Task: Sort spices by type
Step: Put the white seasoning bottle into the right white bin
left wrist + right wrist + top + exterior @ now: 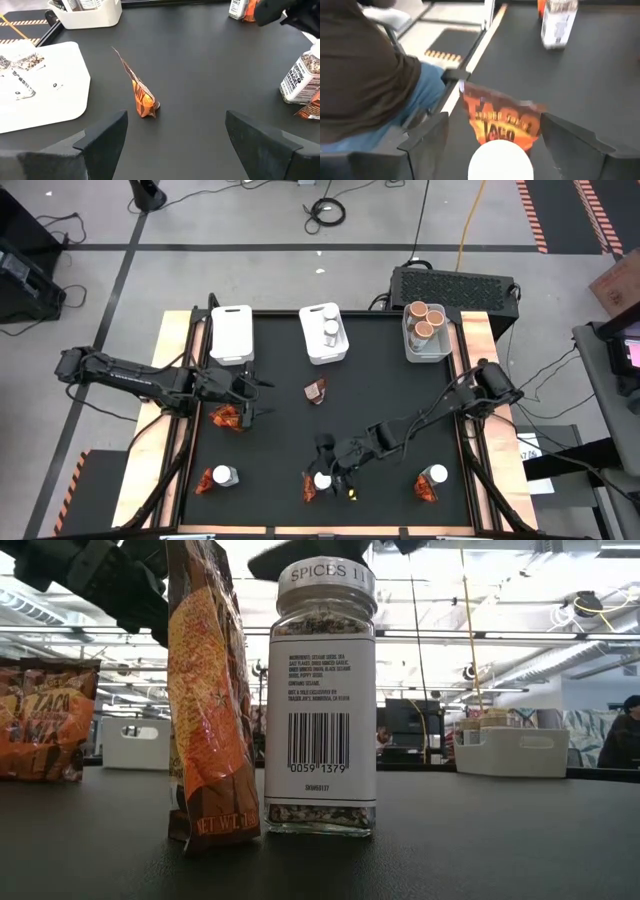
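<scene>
The robot's right gripper should go lower before it closes on the white lid (322,480). The lid sits small below its fingertips, so it would miss if it closed now.
My right gripper (326,450) hangs open over the middle pair at the near edge: a clear jar with a white lid (500,160) and a red-orange sachet (502,120) standing beside it. Its fingers stand on either side of them without touching. The low view shows this jar (322,690) upright on its base with the sachet (205,690) against it. My left gripper (260,394) is open at the mat's left, facing a lone sachet (142,97) standing on the mat's middle. Another sachet (227,418) lies just near of that gripper.
Three white bins line the far edge: the left one (231,333) holds nothing, the middle one (312,345) holds two jars, the right one (408,348) holds tan-topped tubs. Sachet-and-jar pairs stand near left (215,478) and near right (432,480). A person (365,85) sits off the table's near edge.
</scene>
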